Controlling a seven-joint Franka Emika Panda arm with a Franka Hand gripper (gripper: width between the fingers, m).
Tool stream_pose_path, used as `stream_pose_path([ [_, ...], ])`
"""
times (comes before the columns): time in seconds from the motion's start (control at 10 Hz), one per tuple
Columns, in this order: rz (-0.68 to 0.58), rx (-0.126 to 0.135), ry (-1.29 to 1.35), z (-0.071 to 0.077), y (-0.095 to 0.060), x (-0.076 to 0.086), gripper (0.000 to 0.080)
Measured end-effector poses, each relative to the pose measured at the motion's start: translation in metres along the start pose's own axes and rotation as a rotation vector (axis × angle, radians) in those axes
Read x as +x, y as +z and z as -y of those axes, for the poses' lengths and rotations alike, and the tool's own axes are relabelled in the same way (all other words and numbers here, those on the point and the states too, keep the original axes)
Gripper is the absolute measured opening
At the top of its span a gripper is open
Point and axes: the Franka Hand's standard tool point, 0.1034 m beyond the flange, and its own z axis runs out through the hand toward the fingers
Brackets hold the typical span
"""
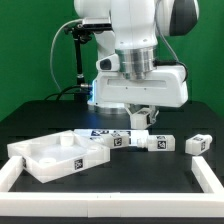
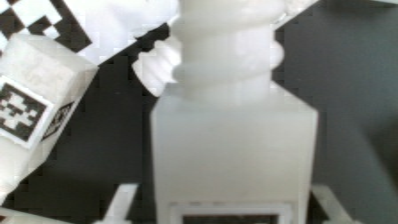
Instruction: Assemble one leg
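Observation:
The lower end of the held leg (image 1: 141,126) is still above the black tabletop in the exterior view, so my gripper should keep holding the leg and lower it about 7 cm before letting go.
My gripper (image 1: 141,116) hangs just above the table, right of the large flat white tabletop slab (image 1: 60,155). In the wrist view the gripper (image 2: 233,198) is shut on a white leg (image 2: 231,120), whose square body fills the space between the fingers (image 2: 128,200) and whose ridged round end points away. The held leg shows only as a small white piece under the hand (image 1: 141,120). Another leg (image 2: 36,100) with a tag lies close beside it, next to the tagged slab (image 2: 71,25). Three more legs lie on the table (image 1: 125,140), (image 1: 160,143), (image 1: 198,144).
The white border frame (image 1: 20,172) runs along the front and sides of the black table. The marker board (image 1: 100,132) lies behind the slab. A black stand with cables (image 1: 78,60) rises at the back on the exterior view's left.

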Motion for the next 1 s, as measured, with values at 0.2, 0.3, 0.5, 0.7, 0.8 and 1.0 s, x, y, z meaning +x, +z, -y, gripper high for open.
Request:
stream_pose_path([
  [0.2,0.001,-0.001,-0.001,0.0,0.0,-0.001,0.0262],
  [0.3,0.003,-0.003,0.003,-0.001,0.001,-0.004,0.0262],
  [0.5,0.02,-0.026,0.034,-0.023,0.01,-0.044,0.0262],
  [0.7,0.021,-0.053,0.047,-0.044,0.029,-0.074,0.0262],
  [0.8,0.019,-0.059,0.047,-0.043,0.036,-0.079,0.0262],
  [1.0,0.013,-0.068,0.065,-0.042,0.051,-0.085,0.0262],
])
